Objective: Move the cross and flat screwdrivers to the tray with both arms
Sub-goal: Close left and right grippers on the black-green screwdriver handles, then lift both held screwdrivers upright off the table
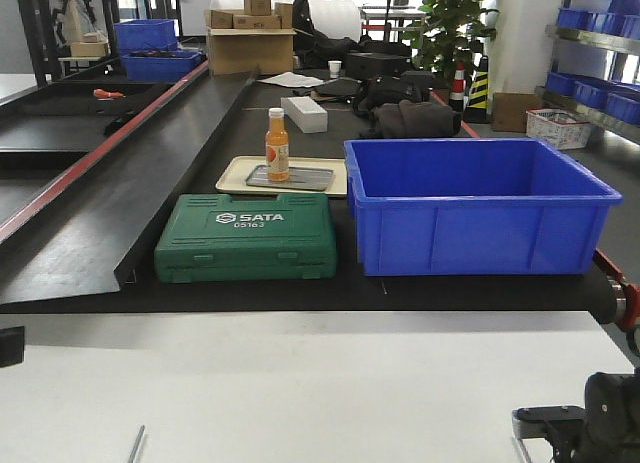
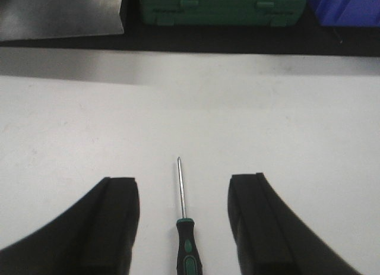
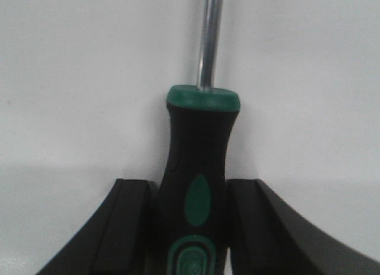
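The screwdriver's steel shaft (image 2: 181, 189) will stay free on the way to the tray, because my left gripper will grab the screwdriver by its green handle (image 2: 188, 250).
One screwdriver (image 2: 186, 242) with a black and green handle lies on the white table, its thin shaft pointing away. My left gripper (image 2: 183, 186) is open and straddles it, both fingers well apart from the handle. Its shaft tip shows in the front view (image 1: 135, 444). My right gripper (image 3: 190, 189) is shut on the handle of the other screwdriver (image 3: 199, 150), with the steel shaft running up out of view. The right gripper (image 1: 560, 423) sits at the table's bottom right corner. The grey metal tray (image 1: 312, 178) lies far back on a beige tray (image 1: 232, 173).
An orange bottle (image 1: 277, 143) stands on the grey tray. A green SATA case (image 1: 247, 237) and a deep blue bin (image 1: 475, 205) sit on the black belt between the white table and the tray. Black ramps (image 1: 100, 203) rise to the left.
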Available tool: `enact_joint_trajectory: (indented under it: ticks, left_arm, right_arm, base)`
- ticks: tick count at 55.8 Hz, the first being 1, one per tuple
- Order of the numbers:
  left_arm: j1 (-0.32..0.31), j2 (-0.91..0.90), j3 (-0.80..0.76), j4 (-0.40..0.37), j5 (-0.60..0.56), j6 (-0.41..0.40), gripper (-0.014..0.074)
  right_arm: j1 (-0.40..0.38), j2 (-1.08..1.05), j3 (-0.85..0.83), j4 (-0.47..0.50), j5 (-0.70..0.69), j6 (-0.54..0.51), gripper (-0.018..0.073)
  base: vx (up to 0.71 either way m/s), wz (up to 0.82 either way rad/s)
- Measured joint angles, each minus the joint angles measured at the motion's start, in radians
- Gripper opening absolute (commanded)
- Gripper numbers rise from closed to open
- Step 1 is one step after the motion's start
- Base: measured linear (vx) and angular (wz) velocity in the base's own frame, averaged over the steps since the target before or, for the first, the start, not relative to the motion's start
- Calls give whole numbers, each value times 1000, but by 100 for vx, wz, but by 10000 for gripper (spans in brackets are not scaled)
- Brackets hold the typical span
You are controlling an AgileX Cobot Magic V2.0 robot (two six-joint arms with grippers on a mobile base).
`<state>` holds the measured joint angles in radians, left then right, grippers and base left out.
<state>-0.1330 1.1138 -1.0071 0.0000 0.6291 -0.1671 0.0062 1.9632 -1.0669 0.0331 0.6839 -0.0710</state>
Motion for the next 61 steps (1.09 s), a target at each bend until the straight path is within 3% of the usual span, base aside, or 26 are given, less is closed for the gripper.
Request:
enact_joint_trajectory:
  ticks: [12,32,47,61]
  left_arm:
    - [0,269,-133,0,140,0,472]
    - [0,642,-140,-95,158,13,472]
    - [0,782,-145,-184,148,73,472]
    - [-6,834,-146,-194,150,114,471]
  right_arm:
    - [0,0,0,13,-1,-6,-8]
    - [0,0,0,13,-1,-6,-8]
    - [0,0,0,13,-1,-6,-8]
    - [0,0,0,13,-1,-6,-8]
  base:
    - [0,0]
    - [0,0]
    - [0,0]
    - [0,0]
